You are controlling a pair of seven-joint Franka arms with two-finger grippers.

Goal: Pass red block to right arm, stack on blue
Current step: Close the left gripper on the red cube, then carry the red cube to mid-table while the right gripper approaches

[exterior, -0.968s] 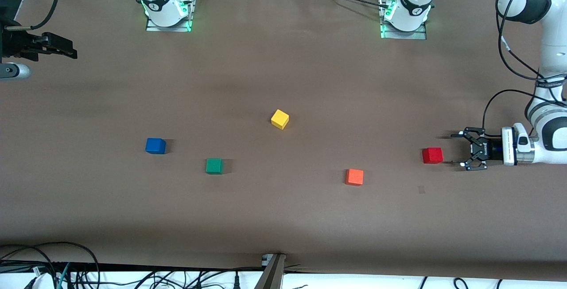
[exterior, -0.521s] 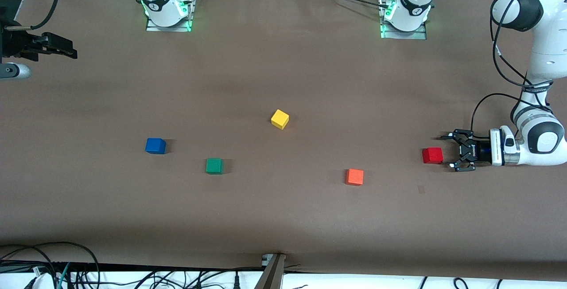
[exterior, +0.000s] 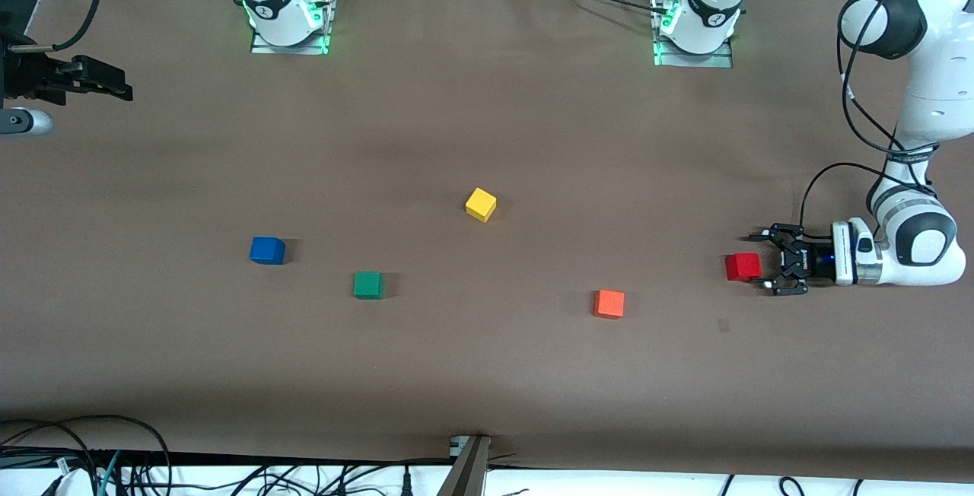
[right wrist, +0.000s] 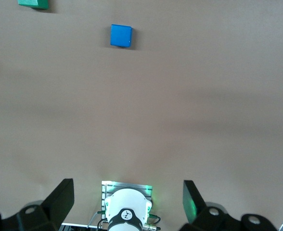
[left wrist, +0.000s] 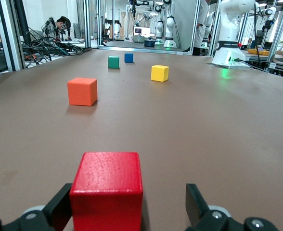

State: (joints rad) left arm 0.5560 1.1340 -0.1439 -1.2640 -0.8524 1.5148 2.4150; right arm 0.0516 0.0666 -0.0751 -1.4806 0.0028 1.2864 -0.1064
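My left gripper should close on the red block, because in the left wrist view its fingers are on both sides of the block.
The red block (exterior: 743, 266) lies on the brown table toward the left arm's end. My left gripper (exterior: 762, 261) is low at the table and open, its fingers on either side of the block's end. In the left wrist view the red block (left wrist: 108, 192) sits between the fingers, close against one finger (left wrist: 59, 209), with a gap to the other. The blue cube (exterior: 267, 250) lies toward the right arm's end and shows in the right wrist view (right wrist: 121, 35). My right gripper (exterior: 114, 89) waits, open and empty, high over the table's edge at its own end.
An orange cube (exterior: 609, 303) lies nearer the front camera than the red block, toward the middle. A green cube (exterior: 368, 284) lies beside the blue one. A yellow cube (exterior: 481, 205) sits mid-table. Both arm bases (exterior: 285, 13) stand along the top edge.
My left gripper has slid toward the red block, so its open fingers now reach around the block's end. The block and the right arm have not moved.
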